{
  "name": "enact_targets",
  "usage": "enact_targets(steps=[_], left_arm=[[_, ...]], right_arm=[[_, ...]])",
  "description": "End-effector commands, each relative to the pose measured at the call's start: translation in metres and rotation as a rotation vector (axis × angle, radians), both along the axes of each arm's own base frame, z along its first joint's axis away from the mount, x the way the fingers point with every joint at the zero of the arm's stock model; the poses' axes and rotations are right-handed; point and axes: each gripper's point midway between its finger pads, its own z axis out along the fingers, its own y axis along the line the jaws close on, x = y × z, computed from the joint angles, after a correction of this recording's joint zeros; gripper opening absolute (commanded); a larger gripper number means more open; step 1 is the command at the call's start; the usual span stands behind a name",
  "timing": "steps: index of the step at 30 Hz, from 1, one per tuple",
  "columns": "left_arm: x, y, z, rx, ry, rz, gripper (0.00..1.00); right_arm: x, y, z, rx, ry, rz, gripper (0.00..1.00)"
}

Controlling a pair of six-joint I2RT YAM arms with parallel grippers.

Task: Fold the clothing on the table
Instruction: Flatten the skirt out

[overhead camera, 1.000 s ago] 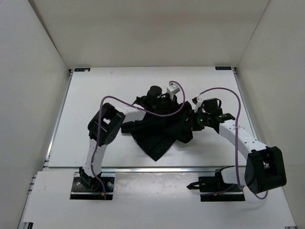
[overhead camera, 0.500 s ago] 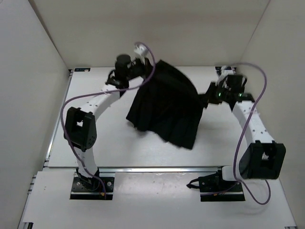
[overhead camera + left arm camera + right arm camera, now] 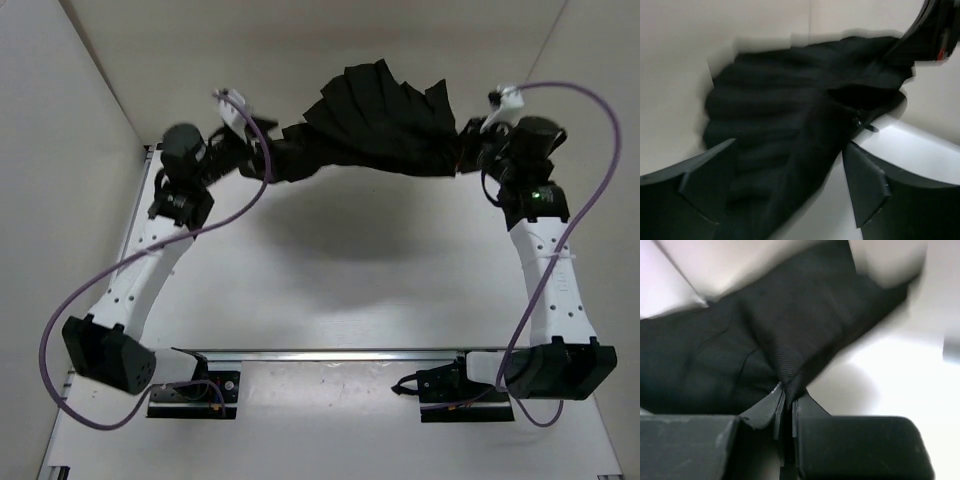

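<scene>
I should next grab the black pleated garment's loose end with my left gripper, opposite my right gripper's hold, then spread the garment flat for folding.
The clothing [image 3: 380, 115] is a black pleated garment, hanging stretched in the air over the far part of the white table [image 3: 330, 285]. My right gripper [image 3: 470, 150] is shut on its right end; in the right wrist view the fabric [image 3: 790, 325] is pinched between the closed fingers of that gripper [image 3: 787, 397]. My left gripper [image 3: 262, 158] is at the garment's left end. In the left wrist view its jaws [image 3: 787, 185] stand wide apart, and the cloth [image 3: 790, 110] runs loosely between them without being pinched.
White wall panels [image 3: 90, 120] close in the table on the left, back and right. A metal rail [image 3: 330, 352] runs along the near edge by the arm bases. Purple cables [image 3: 590, 170] loop off both arms.
Both arms swung up, outward and toward the back, lifting the garment off the table and stretching it between them. The left jaws have gone from shut to wide apart.
</scene>
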Motion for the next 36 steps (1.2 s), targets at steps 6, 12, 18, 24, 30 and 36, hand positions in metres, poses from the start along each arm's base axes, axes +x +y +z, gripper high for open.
enact_targets(steps=[6, 12, 18, 24, 30, 36], left_arm=[[-0.116, 0.025, -0.275, 0.167, 0.664, 0.084, 0.99], [-0.156, 0.036, -0.329, 0.060, 0.992, 0.173, 0.98], [-0.148, 0.030, -0.380, -0.029, 1.177, 0.318, 0.98], [-0.125, 0.000, -0.404, 0.099, 1.236, 0.267, 0.99], [-0.101, -0.011, -0.423, 0.068, 1.280, 0.293, 0.94], [-0.103, -0.014, -0.433, 0.094, 1.302, 0.307, 0.81]], right_arm=[[-0.087, 0.008, -0.269, -0.028, 0.602, -0.028, 0.00], [-0.140, 0.027, -0.328, 0.036, 0.780, 0.005, 0.00], [-0.141, 0.032, -0.318, 0.038, 0.807, 0.002, 0.00], [-0.153, 0.031, -0.325, 0.038, 0.862, -0.003, 0.00], [-0.156, 0.036, -0.324, 0.083, 0.850, 0.004, 0.00], [-0.154, 0.033, -0.322, 0.078, 0.837, 0.010, 0.01]])
